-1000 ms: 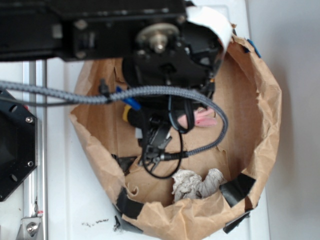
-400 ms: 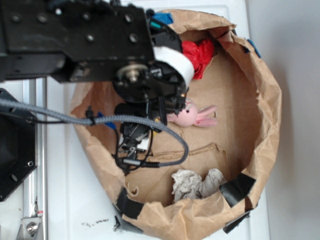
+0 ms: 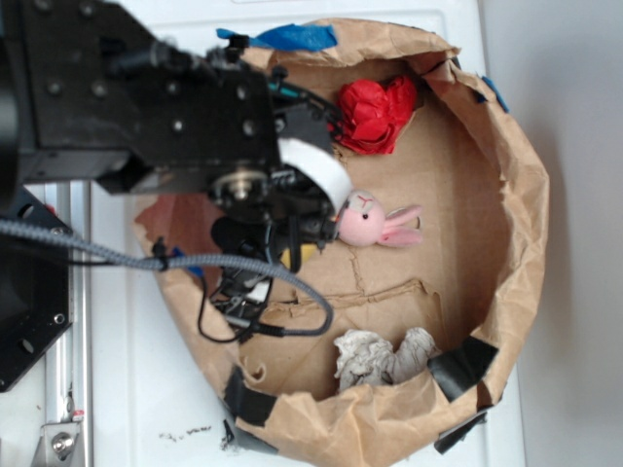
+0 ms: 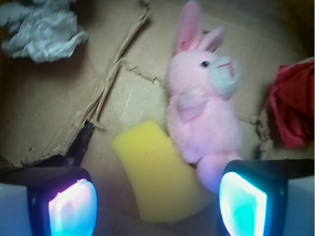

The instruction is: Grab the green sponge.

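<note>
To grab the yellow sponge, my gripper next needs to pinch the yellow foam block (image 4: 158, 173) by its long edges.
The sponge (image 4: 155, 172), a yellow foam block with rounded corners, lies flat on the cardboard floor beside the pink plush bunny (image 4: 204, 113). My gripper (image 4: 157, 204) hovers above it, open, with one glowing pad on each side of the sponge and nothing gripped. In the exterior view only a yellow sliver of the sponge (image 3: 306, 254) shows under the black arm, just left of the bunny (image 3: 375, 224). The gripper (image 3: 292, 243) is mostly hidden by the arm's wrist there.
A brown paper wall (image 3: 516, 195) rings the work area. A red cloth wad (image 3: 375, 115) lies at the far side, a crumpled white paper wad (image 3: 384, 358) at the near side. A torn cardboard flap (image 4: 106, 83) lifts off the floor.
The arm has swung left and to the front, uncovering the red cloth wad and the bunny. The gripper now sits over the sponge, left of the bunny.
</note>
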### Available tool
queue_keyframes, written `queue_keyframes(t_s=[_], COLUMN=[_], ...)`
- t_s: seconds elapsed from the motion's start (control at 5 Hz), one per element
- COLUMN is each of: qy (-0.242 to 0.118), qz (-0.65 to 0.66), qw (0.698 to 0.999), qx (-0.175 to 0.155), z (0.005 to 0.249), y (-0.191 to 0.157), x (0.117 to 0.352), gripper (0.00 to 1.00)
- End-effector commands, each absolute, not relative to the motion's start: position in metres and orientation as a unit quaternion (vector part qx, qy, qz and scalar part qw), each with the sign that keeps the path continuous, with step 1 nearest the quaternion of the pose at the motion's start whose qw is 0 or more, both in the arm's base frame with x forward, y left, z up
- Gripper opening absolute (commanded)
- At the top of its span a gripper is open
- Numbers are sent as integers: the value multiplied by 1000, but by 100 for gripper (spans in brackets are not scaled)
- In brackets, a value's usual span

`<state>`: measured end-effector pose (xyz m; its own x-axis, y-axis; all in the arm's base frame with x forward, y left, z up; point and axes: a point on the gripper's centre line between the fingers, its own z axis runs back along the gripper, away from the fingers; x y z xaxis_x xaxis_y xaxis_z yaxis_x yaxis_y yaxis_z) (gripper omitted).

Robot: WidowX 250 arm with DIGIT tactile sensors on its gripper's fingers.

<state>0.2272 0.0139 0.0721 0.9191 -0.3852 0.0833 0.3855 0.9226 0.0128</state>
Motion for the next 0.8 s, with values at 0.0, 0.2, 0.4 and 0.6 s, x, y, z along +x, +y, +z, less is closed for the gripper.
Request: queue_keyframes(t_s=[0.0,0.2,0.4,0.6], qy=[-47,-27,-20,-17], qz=[-233,-242,-240,-240], qw=[971,970,970,971], qx=[1,-7,-4,-2], z=[65,52,44,40], y=[8,-1,-4,-4], x=[237,243,250,251], gripper=[100,100,100,100])
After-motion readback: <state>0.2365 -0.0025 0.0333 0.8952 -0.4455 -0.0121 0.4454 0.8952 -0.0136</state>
